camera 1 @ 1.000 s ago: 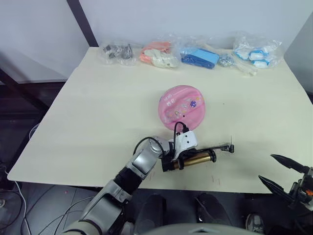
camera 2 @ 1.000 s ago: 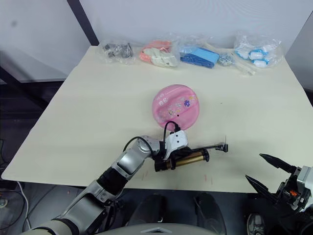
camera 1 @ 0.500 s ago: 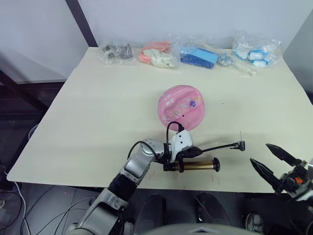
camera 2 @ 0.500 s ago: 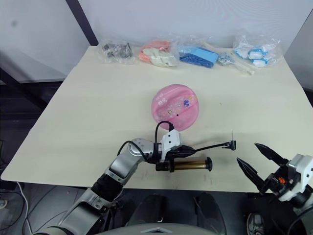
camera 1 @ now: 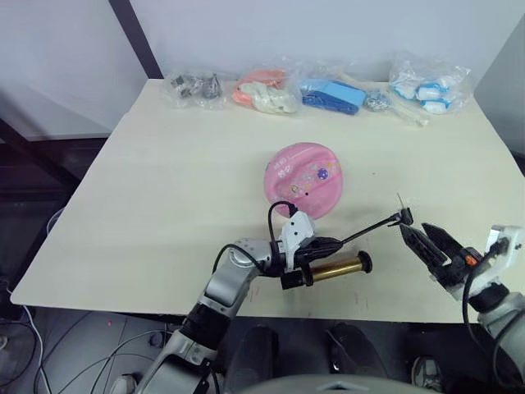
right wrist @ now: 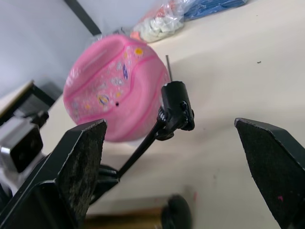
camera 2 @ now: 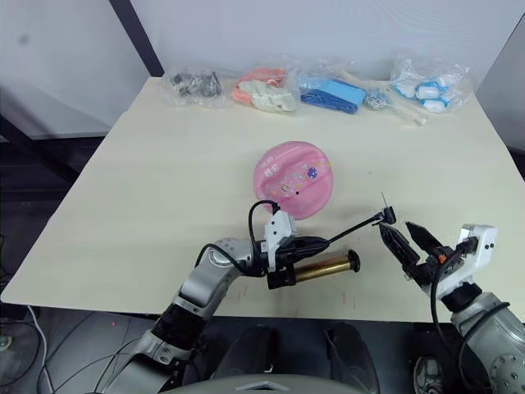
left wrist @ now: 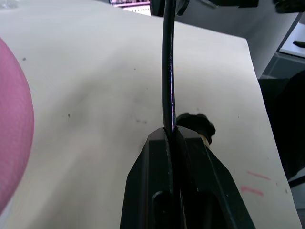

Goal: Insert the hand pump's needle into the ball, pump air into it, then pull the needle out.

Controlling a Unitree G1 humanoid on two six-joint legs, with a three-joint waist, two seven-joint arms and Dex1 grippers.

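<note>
My right gripper takes the hose's end by its black fitting (camera 1: pixel 405 217) next, so the hose's needle stays free to enter the pink ball's valve hole (camera 1: pixel 307 194).
The pink ball (camera 1: pixel 304 179) lies sagging in the middle of the table, its small black valve hole (right wrist: pixel 117 103) facing my right wrist camera. My left gripper (camera 1: pixel 336 243) is shut on the thin black hose (left wrist: pixel 168 71) of the hand pump. The pump's gold barrel (camera 1: pixel 335 268) lies just beneath, near the front edge. The hose arches right and up to a black fitting (camera 1: pixel 405 217) with the needle (right wrist: pixel 168 67) pointing up, apart from the ball. My right gripper (camera 1: pixel 413 228) is open right beside the fitting, which shows between its fingers (right wrist: pixel 81 162).
Several clear plastic bags (camera 1: pixel 262 90) of small items line the table's (camera 1: pixel 148 205) far edge, among them a blue one (camera 1: pixel 335 96) and a white-blue one (camera 1: pixel 431 89). The front table edge runs just below the pump.
My right gripper has moved left from near the front right corner to the needle fitting. The left gripper has kept its grip on the hose and turned, and the hose tip has swung right and up.
</note>
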